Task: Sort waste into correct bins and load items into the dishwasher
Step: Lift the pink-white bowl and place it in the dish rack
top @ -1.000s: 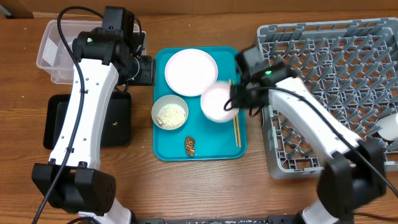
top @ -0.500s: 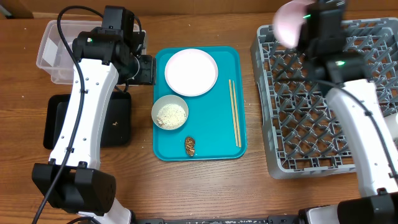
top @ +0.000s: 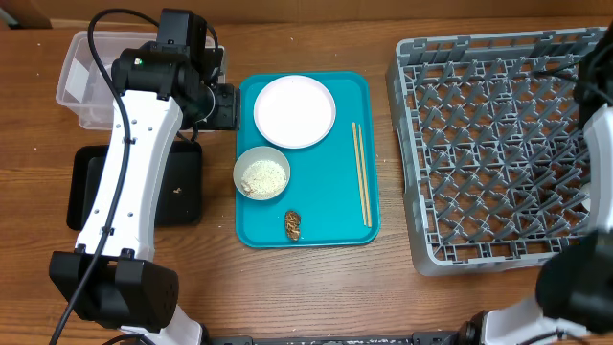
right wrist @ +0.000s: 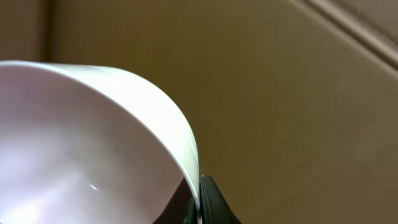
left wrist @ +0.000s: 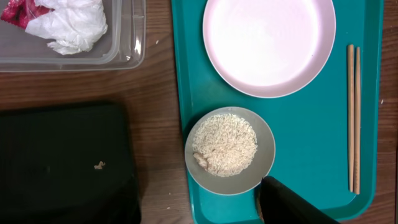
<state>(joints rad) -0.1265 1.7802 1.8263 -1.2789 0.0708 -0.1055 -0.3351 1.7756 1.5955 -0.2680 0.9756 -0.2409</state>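
Observation:
I should lower my right gripper about 16 cm first, keeping the pale pink bowl (right wrist: 87,143) in it until the wires of the dish rack hold it up. The bowl's rim (right wrist: 176,127) is still away from the wires, so it's too early to let go.
My right gripper (right wrist: 198,186) is shut on the rim of a pale pink bowl (right wrist: 87,143), held up against a brown wall. Both are out of the overhead view; only the right arm (top: 599,96) shows, at the right edge above the grey dish rack (top: 498,144). My left gripper (top: 222,107) hovers at the teal tray's left edge, open and empty; both fingers (left wrist: 292,205) show. On the tray lie the white plate (top: 294,110), a bowl of rice (top: 261,175), chopsticks (top: 363,172) and a brown lump (top: 292,224). The red-and-white wrapper (left wrist: 59,22) lies in the clear tub (top: 84,81).
The teal tray (top: 335,211) sits mid-table between the bins and the rack. The black tray (top: 134,187) lies below the clear tub at the left, with a small crumb (left wrist: 98,165) in it. The rack fills the right side.
My right gripper lifted the pink bowl off the teal tray, carried it up over the rack and out of the overhead view at the right. The left arm has not moved.

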